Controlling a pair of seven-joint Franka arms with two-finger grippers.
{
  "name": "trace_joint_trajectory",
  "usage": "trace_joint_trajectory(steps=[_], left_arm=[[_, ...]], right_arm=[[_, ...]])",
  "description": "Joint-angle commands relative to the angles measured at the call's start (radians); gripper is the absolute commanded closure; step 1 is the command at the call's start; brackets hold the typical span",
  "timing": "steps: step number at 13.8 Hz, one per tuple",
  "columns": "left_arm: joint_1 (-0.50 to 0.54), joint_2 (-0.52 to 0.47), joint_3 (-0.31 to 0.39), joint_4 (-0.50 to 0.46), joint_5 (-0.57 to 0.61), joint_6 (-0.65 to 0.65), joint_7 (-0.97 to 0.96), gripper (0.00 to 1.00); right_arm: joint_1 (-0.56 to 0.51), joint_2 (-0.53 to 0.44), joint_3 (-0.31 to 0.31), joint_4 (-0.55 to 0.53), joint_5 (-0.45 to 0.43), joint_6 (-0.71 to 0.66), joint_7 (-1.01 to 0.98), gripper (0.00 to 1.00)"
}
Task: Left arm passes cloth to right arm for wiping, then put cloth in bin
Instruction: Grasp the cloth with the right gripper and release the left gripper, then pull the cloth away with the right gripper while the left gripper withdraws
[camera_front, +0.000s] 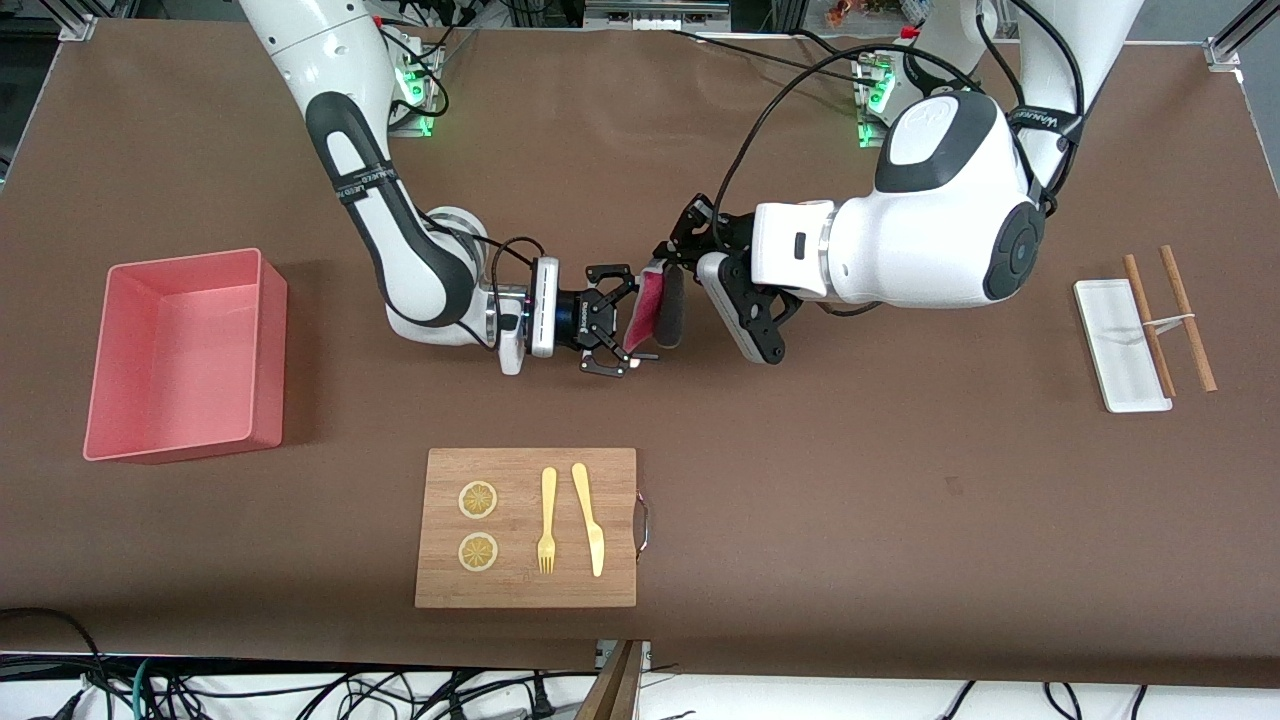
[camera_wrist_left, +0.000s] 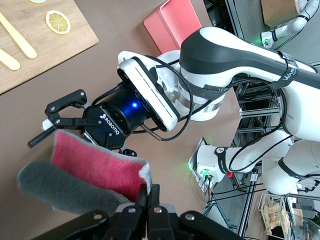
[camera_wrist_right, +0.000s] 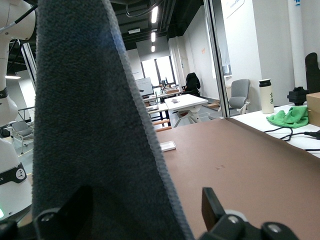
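I need to take the cloth over for wiping beside the salmon-pink bin, so my right gripper needs to grab it next by its hanging edge (camera_front: 636, 344) (camera_wrist_right: 167, 200).
The cloth (camera_front: 652, 308), red on one face and dark grey on the other, hangs in the air over the middle of the table. My left gripper (camera_front: 664, 262) is shut on its upper corner; in the left wrist view the closed fingertips (camera_wrist_left: 151, 192) pinch the cloth (camera_wrist_left: 95, 170). My right gripper (camera_front: 622, 322) is open, with a finger on each side of the cloth's edge. In the right wrist view the grey cloth (camera_wrist_right: 90, 125) fills the space between the open fingers (camera_wrist_right: 212, 202). The salmon-pink bin (camera_front: 268, 345) stands at the right arm's end of the table.
A wooden board (camera_front: 525, 590) with two lemon slices, a fork and a knife lies nearer the front camera than the grippers. A white narrow tray (camera_front: 1120, 350) and two chopsticks (camera_front: 1187, 318) lie at the left arm's end.
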Motion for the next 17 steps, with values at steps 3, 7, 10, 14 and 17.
trace_joint_trajectory(steps=[3,7,10,14,17], left_arm=[[-0.002,-0.019,0.007,-0.002,-0.008,0.003,-0.011,1.00],[-0.002,-0.018,0.007,-0.004,-0.008,0.004,-0.011,1.00],[-0.002,-0.018,0.009,-0.002,-0.010,0.006,-0.013,1.00],[0.000,-0.019,0.010,-0.004,-0.005,0.006,-0.007,0.22],[0.003,-0.050,0.013,-0.004,-0.004,0.006,0.004,0.00]], right_arm=[[0.010,-0.032,0.001,-0.034,0.051,0.006,-0.058,1.00],[0.008,-0.039,-0.002,-0.022,0.046,0.026,-0.057,1.00],[-0.013,-0.041,-0.003,-0.013,-0.009,0.027,-0.007,1.00],[-0.064,-0.065,-0.011,0.021,-0.154,0.029,0.141,1.00],[-0.087,-0.085,-0.019,0.041,-0.201,0.027,0.234,1.00]])
